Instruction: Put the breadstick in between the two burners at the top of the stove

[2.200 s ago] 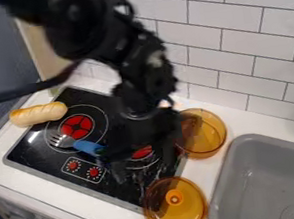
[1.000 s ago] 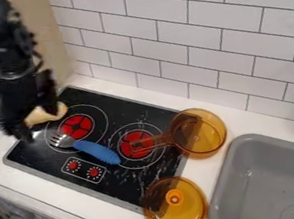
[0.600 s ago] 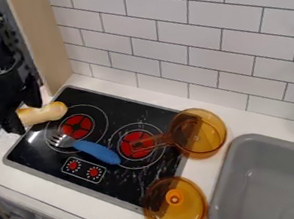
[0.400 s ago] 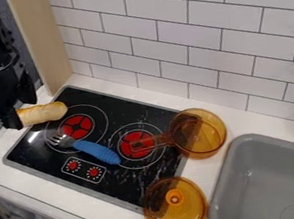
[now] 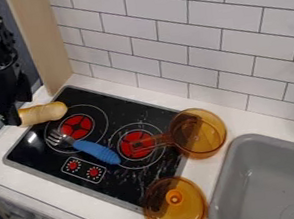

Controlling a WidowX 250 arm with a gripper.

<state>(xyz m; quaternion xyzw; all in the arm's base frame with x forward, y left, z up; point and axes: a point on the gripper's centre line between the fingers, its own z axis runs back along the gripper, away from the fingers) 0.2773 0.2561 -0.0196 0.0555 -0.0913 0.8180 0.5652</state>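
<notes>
I already hold the breadstick point(image 5: 44, 113) by one of its rounded ends with my gripper, so I next need to carry it over to the space between the two burners.
The black gripper point(image 5: 17, 111) hangs down at the upper left, over the left end of the breadstick. Its fingers stand wide apart around the breadstick's left end, and it does not hold that end. Beneath and beside it lies the tan breadstick point(image 5: 44, 113), its left end hidden by the gripper and its right end reaching over the upper left edge of the black stove point(image 5: 120, 115). Two red burners mark the stovetop, the left burner point(image 5: 76, 126) and the right burner point(image 5: 135, 144).
A blue-handled fork point(image 5: 97, 152) lies across the stove's middle. The amber pan point(image 5: 206, 133) overhangs the right side, its handle above the right burner. An amber lid point(image 5: 181, 212) sits at the front right corner, beside the grey sink point(image 5: 273, 179). A tiled wall point(image 5: 168, 43) rises behind.
The gripper has swung from over the stove to the breadstick at the left. Its fingers have closed on the breadstick's left end. The breadstick lies about where it was.
</notes>
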